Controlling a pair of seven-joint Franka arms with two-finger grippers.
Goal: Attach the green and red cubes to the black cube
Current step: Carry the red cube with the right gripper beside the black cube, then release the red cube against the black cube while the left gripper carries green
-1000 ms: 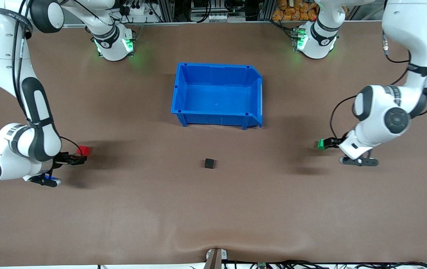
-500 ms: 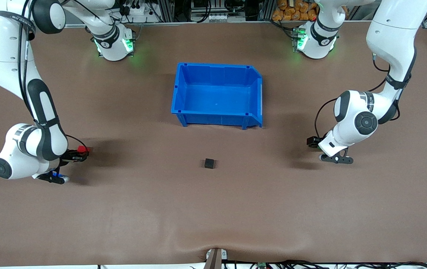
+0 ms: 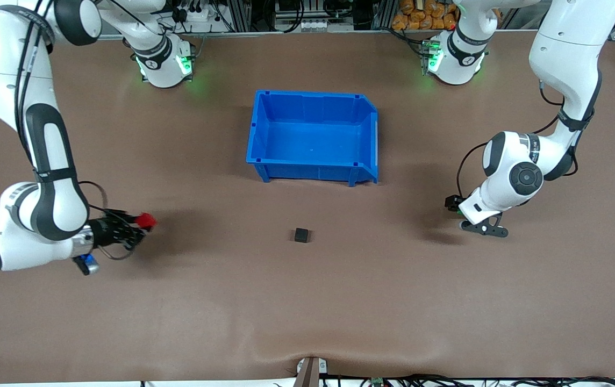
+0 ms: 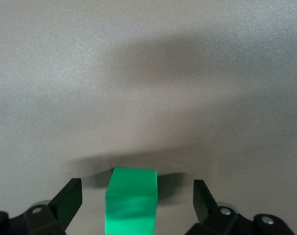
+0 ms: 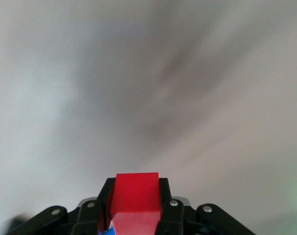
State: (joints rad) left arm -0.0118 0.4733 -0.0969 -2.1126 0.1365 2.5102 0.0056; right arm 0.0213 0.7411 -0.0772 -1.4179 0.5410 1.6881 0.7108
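The green cube is to be attached to the black cube (image 3: 301, 235). My left gripper will grab the green cube by its opposite sides next.
The black cube (image 3: 301, 235) sits on the brown table, nearer the front camera than the blue bin. My right gripper (image 3: 143, 221) is shut on the red cube (image 3: 148, 220), held low over the table toward the right arm's end. In the right wrist view the red cube (image 5: 136, 195) is clamped between the fingers of the right gripper (image 5: 135, 184). My left gripper (image 3: 453, 205) is low at the left arm's end. In the left wrist view the left gripper (image 4: 137, 185) is open, and the green cube (image 4: 132, 200) stands between the fingers with a gap on each side.
A large blue bin (image 3: 307, 171) stands open and empty mid-table, farther from the front camera than the black cube. Bare brown table lies between each gripper and the black cube.
My right gripper has turned and moved with the red cube toward the black cube. My left arm swung toward the table's middle, and its hand now covers the green cube in the front view.
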